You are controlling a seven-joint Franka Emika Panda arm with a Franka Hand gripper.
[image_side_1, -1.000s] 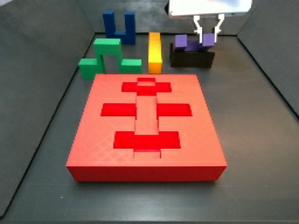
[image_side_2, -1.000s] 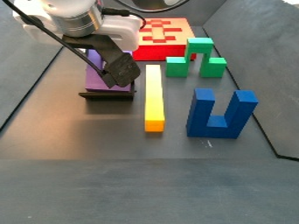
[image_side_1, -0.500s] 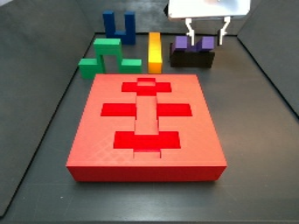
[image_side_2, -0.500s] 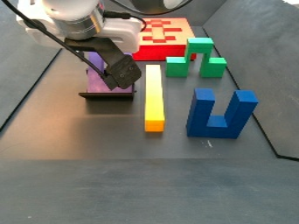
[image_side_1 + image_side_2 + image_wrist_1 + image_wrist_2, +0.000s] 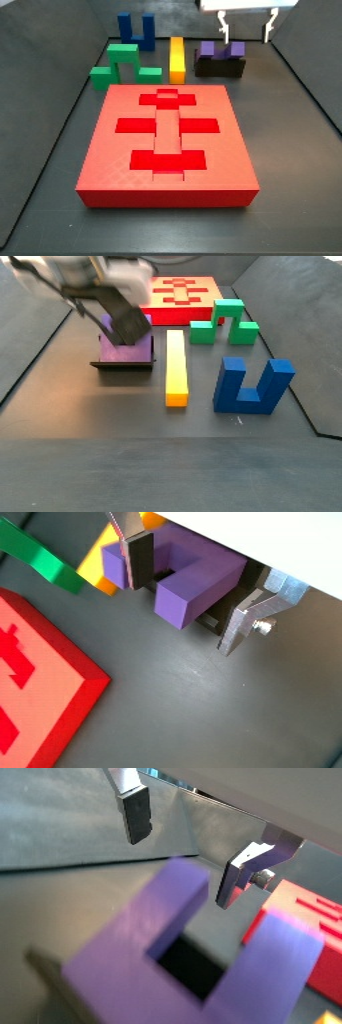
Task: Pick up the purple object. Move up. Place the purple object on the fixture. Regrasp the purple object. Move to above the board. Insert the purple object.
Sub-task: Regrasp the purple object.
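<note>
The dark fixture crowds the base of the purple object. Next, my gripper will grab the purple object by one upright prong standing above, to insert it.
The purple object lies on the dark fixture behind the red board, its prongs toward the board. My gripper is open and empty, just above and slightly to the side of the piece, not touching it. In a side view the blurred gripper hangs over the purple object on the fixture. In both wrist views the silver fingers stand apart around the purple object with gaps. The board also shows in other views.
A yellow bar lies beside the fixture. A green block and a deep-blue two-pronged block stand beyond it. Dark walls enclose the floor.
My gripper has risen off the purple object, which stays on the fixture. The fingers that flanked its prongs are now above it.
</note>
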